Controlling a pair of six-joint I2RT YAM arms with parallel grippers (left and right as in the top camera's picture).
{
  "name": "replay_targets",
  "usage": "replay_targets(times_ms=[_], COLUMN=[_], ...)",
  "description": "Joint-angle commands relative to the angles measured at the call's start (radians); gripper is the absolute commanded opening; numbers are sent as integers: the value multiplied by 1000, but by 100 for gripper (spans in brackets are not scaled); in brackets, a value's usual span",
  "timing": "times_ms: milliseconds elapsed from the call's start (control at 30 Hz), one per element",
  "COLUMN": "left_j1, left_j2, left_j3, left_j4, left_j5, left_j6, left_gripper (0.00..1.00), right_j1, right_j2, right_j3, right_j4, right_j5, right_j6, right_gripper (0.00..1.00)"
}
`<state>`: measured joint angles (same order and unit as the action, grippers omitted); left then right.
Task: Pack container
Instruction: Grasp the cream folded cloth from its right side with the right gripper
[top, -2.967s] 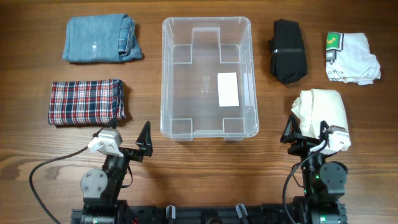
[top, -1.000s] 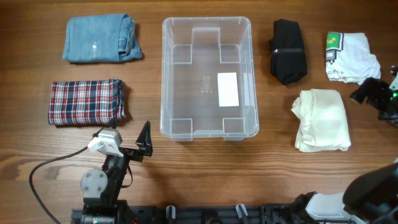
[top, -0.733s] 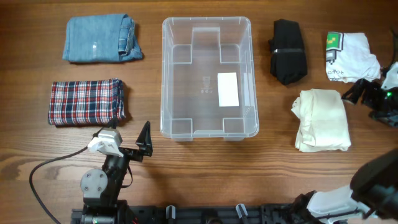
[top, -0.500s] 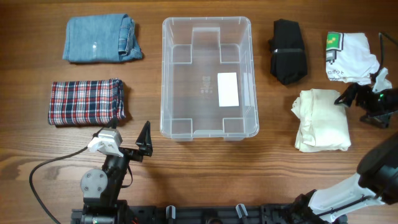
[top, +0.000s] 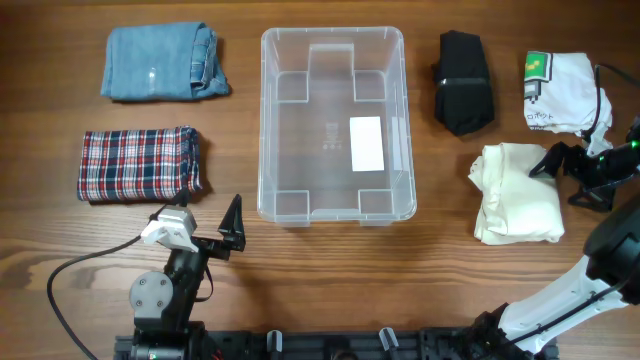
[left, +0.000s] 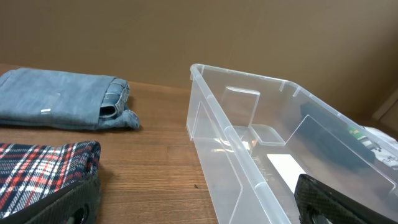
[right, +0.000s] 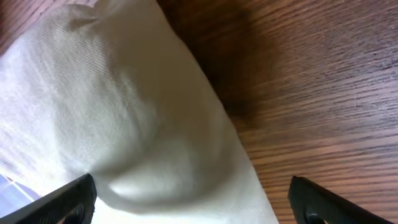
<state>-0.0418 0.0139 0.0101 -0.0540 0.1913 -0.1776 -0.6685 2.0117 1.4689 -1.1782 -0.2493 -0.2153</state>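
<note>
Next, my right gripper will grab the folded cream garment by its smooth long edge (top: 553, 188) (right: 231, 168) to pack it into the clear container.
The clear container (top: 264, 120) stands empty mid-table, and its far left corner shows in the left wrist view. My right gripper (top: 558, 185) is open at the right edge of a folded cream garment (top: 515, 190). In its wrist view the cream cloth (right: 124, 112) lies under and between the wide-spread fingers of the right gripper (right: 193, 199), and I cannot tell whether they touch it. My left gripper (top: 200, 232) rests open near the front edge, holding nothing, with bare wood between the fingers of the left gripper (left: 199, 202).
Folded jeans (top: 160, 62) and a plaid shirt (top: 138, 163) lie left of the container. A black garment (top: 464, 82) and a white printed T-shirt (top: 562, 92) lie at the back right. A cable runs along the front left.
My right arm has swung out from the front and come in from the table's right edge, moving left to the cream garment. The left arm and all garments stayed put.
</note>
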Motion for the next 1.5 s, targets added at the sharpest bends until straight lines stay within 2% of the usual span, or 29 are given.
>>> replay_targets(times_ms=[0, 367, 833, 933, 1167, 1467], left_j1=[8, 8, 8, 8, 8, 8], left_j2=[-6, -6, -6, -6, -6, -6], left_j3=[-5, -5, -5, -5, -5, -5], left_j4=[-5, -5, -5, -5, -5, -5], left_j5=[-6, -6, -6, -6, -6, -6], left_j6=[16, 16, 16, 16, 16, 16], left_gripper=[100, 100, 100, 100, 100, 100], right_j1=[-4, 2, 85, 85, 85, 85], right_j2=[34, 45, 45, 45, 45, 45], right_j3=[8, -90, -141, -179, -233, -233], right_j4=[5, 37, 55, 82, 129, 127], right_j5=[10, -160, -264, -306, -445, -568], right_j6=[-21, -100, -99, -98, -99, -95], right_gripper=[100, 100, 99, 85, 82, 48])
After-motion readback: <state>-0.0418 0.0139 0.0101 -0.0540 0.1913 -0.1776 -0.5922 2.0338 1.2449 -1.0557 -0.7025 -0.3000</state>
